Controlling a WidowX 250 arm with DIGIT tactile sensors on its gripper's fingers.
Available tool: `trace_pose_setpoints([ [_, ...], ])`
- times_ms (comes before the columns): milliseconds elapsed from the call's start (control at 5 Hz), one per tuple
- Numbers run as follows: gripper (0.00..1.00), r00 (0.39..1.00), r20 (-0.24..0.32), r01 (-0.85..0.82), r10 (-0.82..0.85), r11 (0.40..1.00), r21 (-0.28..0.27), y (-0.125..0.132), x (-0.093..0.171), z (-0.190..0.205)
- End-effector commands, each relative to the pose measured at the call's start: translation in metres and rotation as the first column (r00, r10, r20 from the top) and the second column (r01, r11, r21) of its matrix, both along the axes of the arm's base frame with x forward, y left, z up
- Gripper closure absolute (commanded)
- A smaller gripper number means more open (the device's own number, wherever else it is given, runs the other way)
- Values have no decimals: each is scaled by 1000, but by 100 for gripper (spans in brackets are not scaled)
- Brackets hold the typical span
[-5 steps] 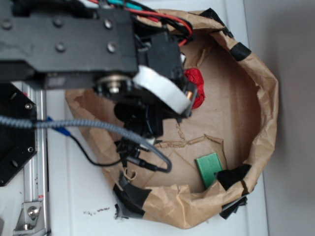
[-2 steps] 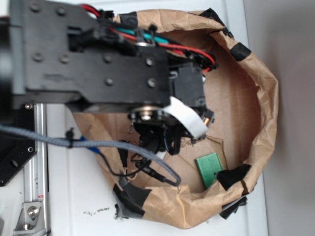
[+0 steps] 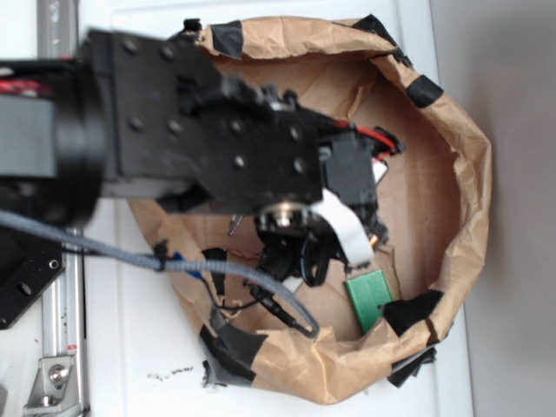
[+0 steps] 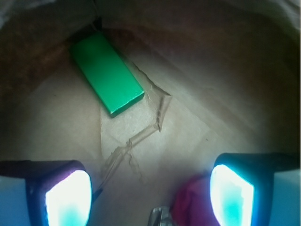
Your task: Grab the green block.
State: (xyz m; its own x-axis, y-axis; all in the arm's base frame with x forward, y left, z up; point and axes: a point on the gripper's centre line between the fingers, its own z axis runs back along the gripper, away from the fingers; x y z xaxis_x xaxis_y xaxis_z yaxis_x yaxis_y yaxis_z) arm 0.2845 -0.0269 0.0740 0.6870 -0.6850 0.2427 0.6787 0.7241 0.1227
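The green block (image 3: 369, 298) is too long end to end for my open fingers, so my gripper needs to grab its long sides next.
The green block (image 3: 369, 298) lies flat on the brown paper floor of the paper bowl, close to its near-right wall. In the wrist view the green block (image 4: 107, 73) sits at upper left, ahead of my gripper (image 4: 149, 197). The gripper is open, with its two glowing pads wide apart at the bottom corners and paper, a red crumpled ball and a grey metal bit between them. In the exterior view the arm covers the gripper (image 3: 300, 261), which hangs just left of the block and apart from it.
The brown paper bowl (image 3: 465, 182), patched with black tape, rings the work area with raised walls. A red crumpled ball (image 4: 190, 200) shows beside my right pad. A grey cable (image 3: 130, 256) trails across the left. White table surrounds the bowl.
The arm has swung down and to the right across the bowl, bringing the gripper closer to the green block. The red ball is now covered by the arm in the exterior view.
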Motion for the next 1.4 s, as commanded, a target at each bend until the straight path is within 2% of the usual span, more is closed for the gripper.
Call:
trace_pose_setpoints([
  [0,0,981,33,193,-194,981,15,-48,22,-9],
  [200,0,975,22,222,-222,975,21,-62,30,-14],
  [400,0,963,39,268,-267,964,-8,-73,37,-8],
  [600,0,935,21,353,-353,935,-34,-85,28,-17],
  [1000,0,868,-69,496,-492,867,49,-110,-6,-39],
  [1200,29,873,-100,485,-478,872,66,-112,-8,-45],
])
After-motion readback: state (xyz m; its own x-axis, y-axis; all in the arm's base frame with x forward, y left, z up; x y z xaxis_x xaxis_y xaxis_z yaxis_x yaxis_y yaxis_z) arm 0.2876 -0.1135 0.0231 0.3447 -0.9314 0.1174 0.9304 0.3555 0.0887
